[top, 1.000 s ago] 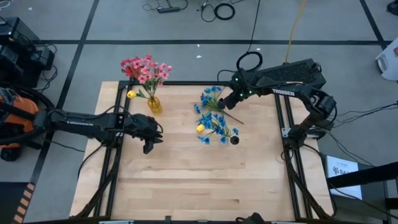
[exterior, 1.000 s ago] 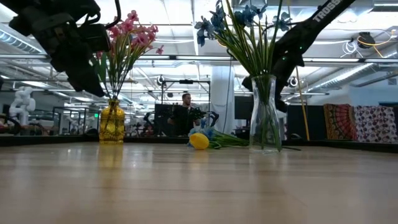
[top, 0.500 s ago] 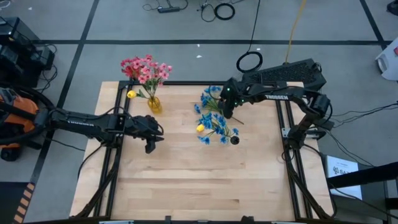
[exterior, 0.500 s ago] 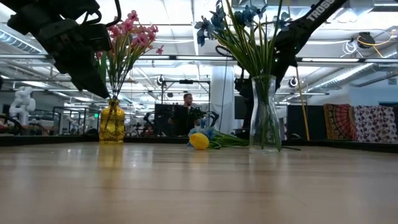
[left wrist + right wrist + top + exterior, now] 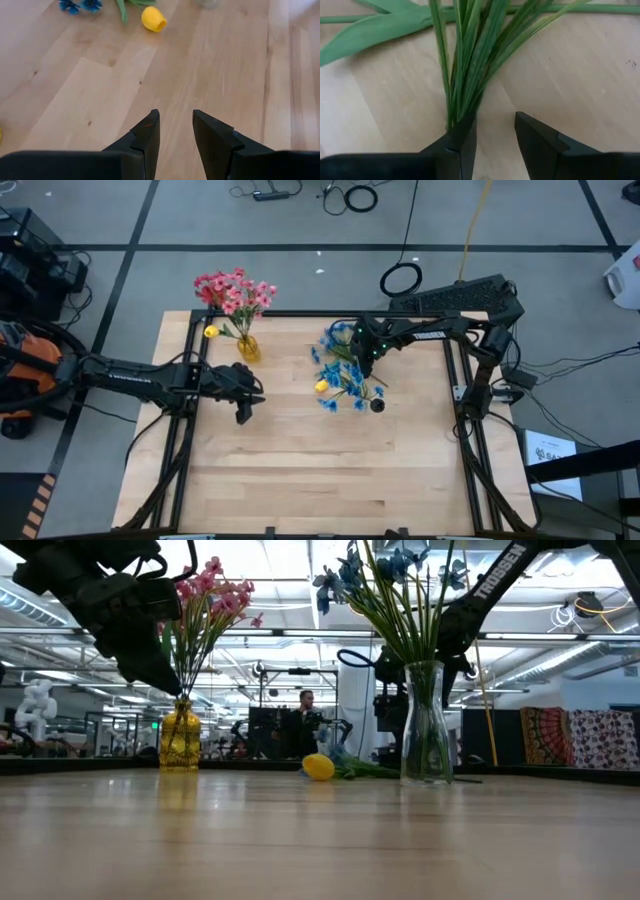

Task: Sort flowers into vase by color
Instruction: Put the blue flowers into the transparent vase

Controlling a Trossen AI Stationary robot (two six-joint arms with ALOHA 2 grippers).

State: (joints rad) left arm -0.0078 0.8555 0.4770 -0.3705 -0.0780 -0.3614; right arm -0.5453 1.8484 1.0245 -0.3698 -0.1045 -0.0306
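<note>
The blue sprig's bunched green stems are for my right gripper to grab next, so its blue blooms stay free for the clear vase [image 5: 425,725].
A clear vase [image 5: 425,725] holds blue flowers [image 5: 352,387] near the table's middle. Behind it a blue sprig [image 5: 338,337] lies on the table. My right gripper [image 5: 368,356] stands open over that sprig's bunched green stems [image 5: 465,75]. A yellow vase [image 5: 248,347] at the far left holds pink flowers [image 5: 232,290]. A yellow bud [image 5: 322,386] lies on the table left of the clear vase, and a dark bud [image 5: 377,405] shows at its right. My left gripper [image 5: 243,402] hangs open and empty over bare wood. My right gripper comes from above at the lying sprig's stem ends [image 5: 454,117]. One finger [image 5: 465,132] stands right beside them. I cannot tell whether it touches them. Nothing lies between the two fingers.
A black frame [image 5: 455,395] edges the wooden table on both sides. A long green leaf [image 5: 375,30] lies on the wood beside the stems. Another yellow bud [image 5: 210,332] shows by the pink bunch. The near half of the table [image 5: 320,480] is bare wood.
My right gripper has swung a little toward the table's left, behind the clear vase, and now stands over the lying blue sprig's stems. The vases and the flowers have stayed where they were.
</note>
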